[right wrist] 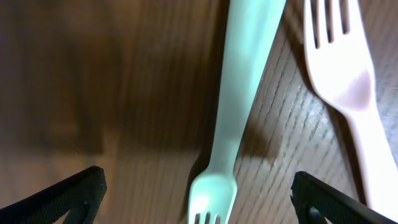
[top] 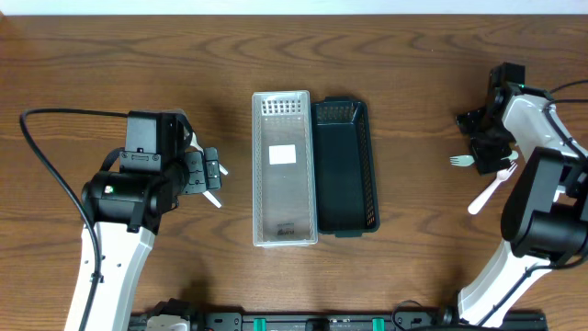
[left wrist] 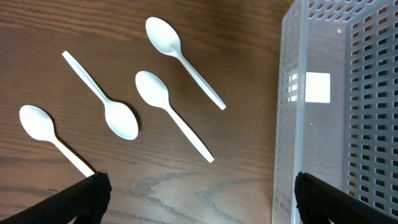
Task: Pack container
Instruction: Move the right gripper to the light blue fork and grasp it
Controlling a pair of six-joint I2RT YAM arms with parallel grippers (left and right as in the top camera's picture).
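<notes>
I need to lower my right gripper first and then close it on the pale green fork (right wrist: 226, 144). My right gripper's fingers are apart from their shadows on the wood in the right wrist view.
A clear white perforated bin (top: 284, 170) and a dark green bin (top: 344, 167) lie side by side mid-table; both look empty. My left gripper (left wrist: 199, 199) is open above the wood, just left of the white bin (left wrist: 336, 112). Several white plastic spoons (left wrist: 171, 112) lie on the table ahead of it; only parts of them show in the overhead view. My right gripper (right wrist: 199, 202) is open low over a pale green fork (right wrist: 233, 118), which lies between the fingers. A pink fork (right wrist: 348, 81) lies beside it. Both forks (top: 462, 161) (top: 489, 190) are at the right.
The arm bases stand at the front left (top: 119, 239) and front right (top: 542, 230) of the brown wooden table. A black cable (top: 46, 156) loops at the left. The white bin's wall is close to my left gripper's right finger.
</notes>
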